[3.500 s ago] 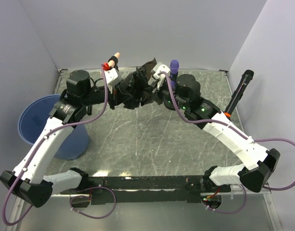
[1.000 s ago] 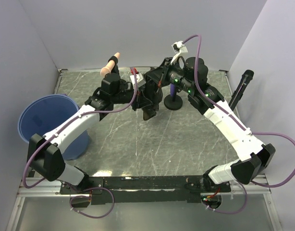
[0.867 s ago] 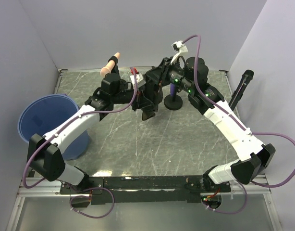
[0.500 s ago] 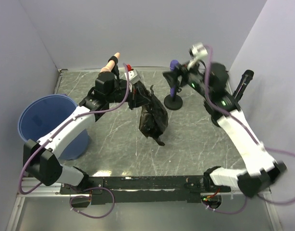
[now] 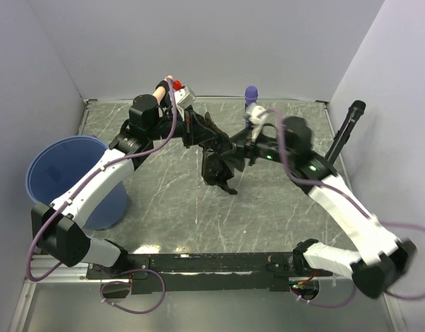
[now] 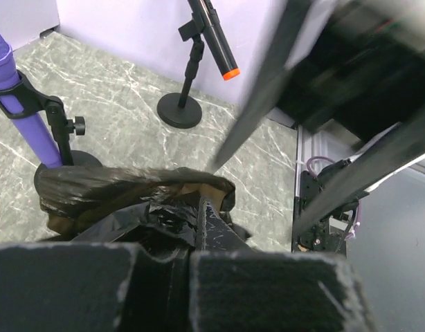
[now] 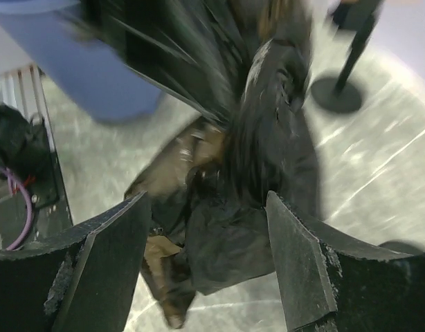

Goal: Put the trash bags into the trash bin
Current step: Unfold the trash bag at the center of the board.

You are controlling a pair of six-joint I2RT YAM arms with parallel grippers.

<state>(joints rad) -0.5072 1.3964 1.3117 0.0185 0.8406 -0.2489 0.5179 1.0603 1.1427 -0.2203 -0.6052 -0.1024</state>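
Note:
The right gripper grabs the trash bag by its loose edge [image 5: 230, 158] next, so the bag's hanging end stays free to enter the trash bin [image 5: 60, 176].
A black crumpled trash bag [image 5: 219, 168] hangs over the middle of the table from my left gripper [image 5: 201, 131]. The left wrist view shows that gripper [image 6: 188, 256] shut on the bag's bunched top [image 6: 129, 200]. My right gripper [image 5: 235, 149] is right beside the bag on its right side. In the right wrist view it [image 7: 207, 197] is open, and the bag [image 7: 247, 180] lies just beyond the fingertips [image 7: 287, 242] without being held by them. The trash bin [image 5: 60, 176], big, round and blue, stands at the table's left edge, well left of the bag.
A purple microphone on a black stand [image 5: 251, 93] is at the back centre, close behind the right gripper. A black microphone with an orange band [image 5: 344, 135] leans at the right wall. A skin-coloured microphone [image 5: 165, 83] stands behind the left arm. White walls close in three sides.
My right gripper let go of the bag and opened, swung away to the right, then came back beside the bag. The bag now hangs lower from the left gripper alone.

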